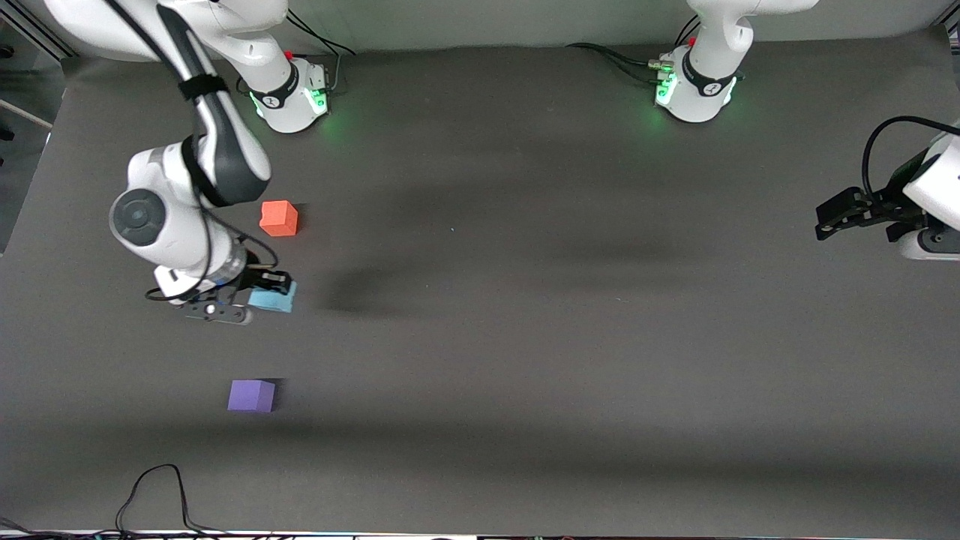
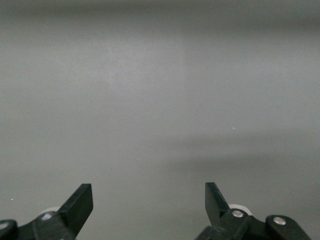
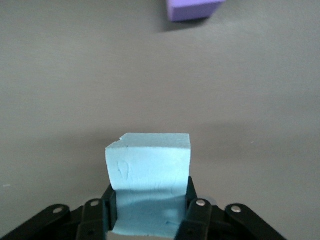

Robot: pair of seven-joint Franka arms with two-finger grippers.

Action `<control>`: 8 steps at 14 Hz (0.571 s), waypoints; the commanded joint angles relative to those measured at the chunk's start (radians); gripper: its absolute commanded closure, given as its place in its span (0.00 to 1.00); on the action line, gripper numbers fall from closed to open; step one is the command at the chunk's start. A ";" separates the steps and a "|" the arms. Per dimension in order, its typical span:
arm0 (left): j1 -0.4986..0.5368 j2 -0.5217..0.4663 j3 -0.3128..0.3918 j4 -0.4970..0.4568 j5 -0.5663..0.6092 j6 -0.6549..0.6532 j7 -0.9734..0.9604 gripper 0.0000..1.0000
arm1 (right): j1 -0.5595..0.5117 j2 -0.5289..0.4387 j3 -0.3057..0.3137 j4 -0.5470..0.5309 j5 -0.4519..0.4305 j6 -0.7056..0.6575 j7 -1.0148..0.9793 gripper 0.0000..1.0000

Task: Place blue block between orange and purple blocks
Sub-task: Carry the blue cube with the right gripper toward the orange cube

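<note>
My right gripper should keep holding the blue block and lower it about 12 cm first, until its lower edge (image 1: 272,310) (image 3: 156,134) meets the tabletop. The block lacks the purple block's dark contact shadow at that edge, so it's too early to let go.
My right gripper (image 1: 259,297) is shut on the light blue block (image 1: 273,301), which is held just above the table, between the orange block (image 1: 278,218) and the purple block (image 1: 251,395) in the front view. The blue block does not touch the table yet. The orange block lies farther from the front camera, the purple one nearer. In the right wrist view the blue block (image 3: 149,165) is between the fingers of my right gripper (image 3: 150,192), with the purple block (image 3: 192,9) ahead. My left gripper (image 1: 822,223) waits open and empty at the left arm's end of the table; the left wrist view shows it (image 2: 149,192) over bare grey table.
The two arm bases (image 1: 294,97) (image 1: 694,94) stand along the table edge farthest from the front camera. A black cable (image 1: 157,487) loops on the table at the edge nearest the front camera, toward the right arm's end.
</note>
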 commanded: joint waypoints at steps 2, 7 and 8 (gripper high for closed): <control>-0.020 0.005 0.015 0.015 0.003 0.000 0.003 0.00 | 0.011 0.022 -0.080 -0.149 0.037 0.198 -0.141 0.66; -0.021 0.005 0.015 0.015 0.003 -0.003 0.006 0.00 | 0.003 0.101 -0.086 -0.209 0.044 0.360 -0.142 0.60; -0.023 0.006 0.015 0.015 0.003 -0.004 0.006 0.00 | 0.003 0.113 -0.086 -0.209 0.044 0.374 -0.144 0.59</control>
